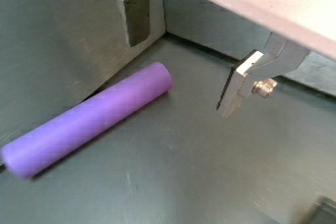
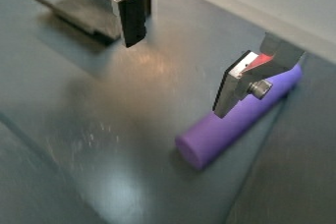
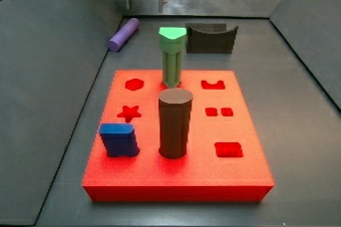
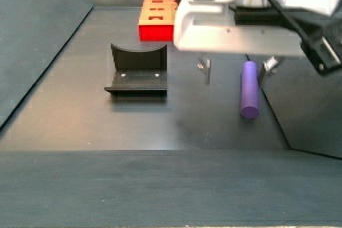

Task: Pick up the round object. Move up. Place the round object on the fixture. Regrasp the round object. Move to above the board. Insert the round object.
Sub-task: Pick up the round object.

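My gripper needs to carry the purple peg (image 1: 92, 120) to the fixture. It should grab the peg by one end (image 1: 153, 81) next.
The round object is a slim purple peg (image 1: 92, 120) lying flat on the grey floor near the side wall, seen in both wrist views (image 2: 237, 125) and in both side views (image 3: 123, 35) (image 4: 249, 89). My gripper (image 1: 184, 76) hangs open a little above the floor with nothing between its fingers. One end of the peg reaches toward the gap, and the peg lies mostly beside one finger (image 2: 234, 90). In a side view the gripper (image 4: 238, 69) is over the peg. The dark fixture (image 4: 138, 69) stands apart from it. The red board (image 3: 173, 131) lies farther off.
On the board stand a green-topped peg (image 3: 172, 57), a thick dark brown cylinder (image 3: 174, 121) and a blue block (image 3: 118, 138). Grey walls close in the floor; the peg lies close to one wall (image 1: 79, 31). The fixture (image 3: 210, 38) sits just beyond the board.
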